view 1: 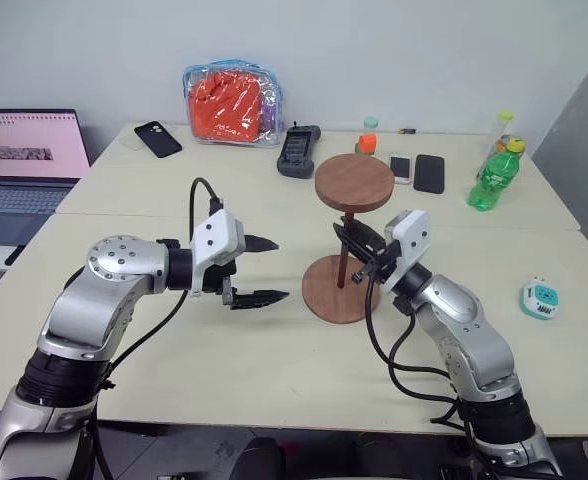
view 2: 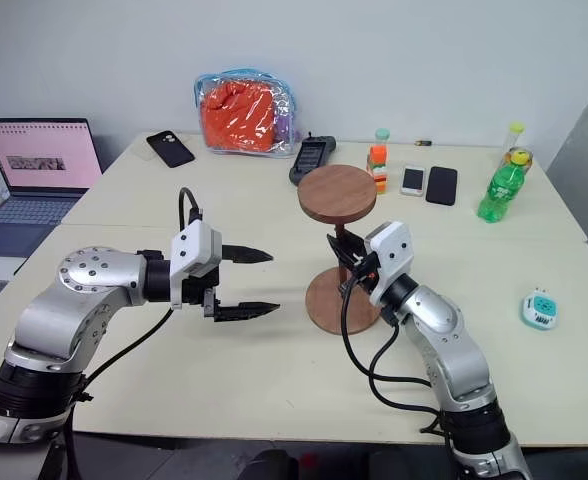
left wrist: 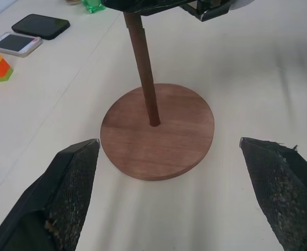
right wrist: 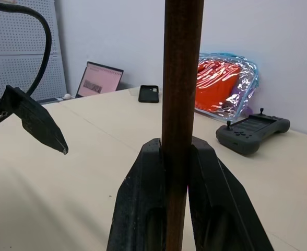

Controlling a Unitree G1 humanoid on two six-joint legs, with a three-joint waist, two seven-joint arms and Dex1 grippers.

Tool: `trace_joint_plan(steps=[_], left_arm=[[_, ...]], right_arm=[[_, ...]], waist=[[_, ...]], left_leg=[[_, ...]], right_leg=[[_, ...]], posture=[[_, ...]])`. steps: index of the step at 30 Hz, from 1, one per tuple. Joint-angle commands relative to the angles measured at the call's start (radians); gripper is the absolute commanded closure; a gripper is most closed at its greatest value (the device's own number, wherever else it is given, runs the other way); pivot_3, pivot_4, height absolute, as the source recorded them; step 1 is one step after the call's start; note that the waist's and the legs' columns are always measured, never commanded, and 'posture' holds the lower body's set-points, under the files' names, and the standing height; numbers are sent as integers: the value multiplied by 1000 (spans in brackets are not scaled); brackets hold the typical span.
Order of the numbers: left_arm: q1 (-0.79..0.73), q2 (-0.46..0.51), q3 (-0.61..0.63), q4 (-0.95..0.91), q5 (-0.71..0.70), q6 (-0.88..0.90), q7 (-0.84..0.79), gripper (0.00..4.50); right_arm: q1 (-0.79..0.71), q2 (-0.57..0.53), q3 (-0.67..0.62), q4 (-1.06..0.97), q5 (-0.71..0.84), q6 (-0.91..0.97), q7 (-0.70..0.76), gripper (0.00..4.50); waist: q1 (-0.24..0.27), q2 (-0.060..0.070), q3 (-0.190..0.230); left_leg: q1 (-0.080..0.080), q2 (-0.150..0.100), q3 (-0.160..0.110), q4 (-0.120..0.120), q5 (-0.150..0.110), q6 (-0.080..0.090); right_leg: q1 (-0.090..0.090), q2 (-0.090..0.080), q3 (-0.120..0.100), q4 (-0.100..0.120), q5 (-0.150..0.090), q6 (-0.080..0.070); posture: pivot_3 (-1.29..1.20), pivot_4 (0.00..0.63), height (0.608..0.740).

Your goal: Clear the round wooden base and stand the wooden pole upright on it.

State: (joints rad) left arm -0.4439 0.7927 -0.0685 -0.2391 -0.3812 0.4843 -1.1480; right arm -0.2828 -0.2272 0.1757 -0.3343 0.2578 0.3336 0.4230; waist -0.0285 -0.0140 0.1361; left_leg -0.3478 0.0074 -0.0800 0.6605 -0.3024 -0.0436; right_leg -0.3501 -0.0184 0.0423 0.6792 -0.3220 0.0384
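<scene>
I should let go of the pole with my right gripper now. The wooden pole's lower end [view 1: 341, 280] is upright in the round wooden base, so the pole would stay standing.
The round wooden base [view 1: 329, 296] lies flat on the table, bare apart from the pole. The wooden pole [view 1: 343, 258] stands upright with its lower end in the base's centre hole [left wrist: 154, 124] and its round disc [view 1: 354, 182] on top. My right gripper [view 1: 355, 244] is shut on the pole's shaft, a finger [right wrist: 216, 198] pressed to each side. My left gripper [view 1: 264, 270] hangs open to the left of the base, its fingertips [left wrist: 80, 157] wide apart and pointing at it, touching nothing.
Behind the base lie a black handheld controller [view 1: 298, 150], two phones [view 1: 429, 173], a small multicoloured stack [view 1: 368, 137] and a green bottle [view 1: 494, 175]. An orange-filled clear bag [view 1: 233, 103], a black phone [view 1: 158, 138] and a laptop [view 1: 26, 160] sit at the back left. A teal gadget [view 1: 539, 298] lies right.
</scene>
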Motion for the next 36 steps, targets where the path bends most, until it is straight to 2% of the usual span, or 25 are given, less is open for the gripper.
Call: trace_joint_plan(steps=[1, 3, 6, 9, 12, 18, 23, 28, 36], left_arm=[[-10, 9, 8, -24, -3, -7, 3, 0], [-9, 11, 7, -25, -2, -8, 3, 0], [-8, 13, 6, -28, -3, -8, 1, 0], [-7, 15, 6, -31, -5, -10, -1, 0], [-8, 16, 5, -27, -5, -13, -5, 0], [-4, 16, 8, -23, -7, -24, -11, 0], [-10, 6, 32, -14, -27, -32, -8, 0], [-24, 22, 40, -21, -42, 15, 10, 0], [-22, 87, 52, 7, -42, 10, -35, 0]], right_arm=[[79, -26, 23, 69, -12, 124, -1, 4282], [76, -26, 22, 51, -12, 126, -6, 3571], [75, -29, 30, 8, -3, 140, 0, 2897], [79, -29, 28, -14, 3, 158, -2, 2239], [82, -34, 29, -23, 3, 163, 3, 1579], [109, -84, 35, -60, -1, 158, 43, 165], [146, -198, 5, -148, 13, 155, 120, 165], [219, -381, -141, -314, 166, 204, 282, 165], [332, -627, -554, -396, 438, 290, 469, 165]], waist=[[0, 0, 0], [0, 0, 1], [1, 2, 12], [-6, 5, 19], [-11, 5, 19], [-6, 5, 20], [-3, 4, 22], [-2, 2, 24], [0, 1, 26]], left_leg=[[0, 0, 0, 0, 0, 0], [-1, 0, 0, -1, 0, 0], [-4, 0, -2, -1, 0, 0], [-25, -1, 2, 4, 1, -1], [-32, 3, 1, 4, 1, -1], [-34, 2, 1, 3, 1, -1], [-34, 1, 2, 3, 1, -1], [-35, 1, 1, 4, 1, -1], [-34, 1, 1, 4, 0, 0]], right_leg=[[0, 0, 0, 0, 0, 0], [-1, 0, 0, 0, 0, 0], [-3, 0, 1, 0, -1, -1], [-26, 0, 2, 8, 0, -1], [-35, 0, 1, 9, 0, -1], [-37, 0, 0, 9, 0, -1], [-37, 0, 1, 9, 0, -1], [-36, 0, 0, 8, 0, -1], [-34, 1, -1, 8, 0, -1]], posture=[[0, 150, 740], [0, 150, 740], [0, 150, 740], [0, 150, 740], [0, 150, 740], [0, 150, 740], [0, 150, 740], [0, 150, 740], [0, 150, 740]])
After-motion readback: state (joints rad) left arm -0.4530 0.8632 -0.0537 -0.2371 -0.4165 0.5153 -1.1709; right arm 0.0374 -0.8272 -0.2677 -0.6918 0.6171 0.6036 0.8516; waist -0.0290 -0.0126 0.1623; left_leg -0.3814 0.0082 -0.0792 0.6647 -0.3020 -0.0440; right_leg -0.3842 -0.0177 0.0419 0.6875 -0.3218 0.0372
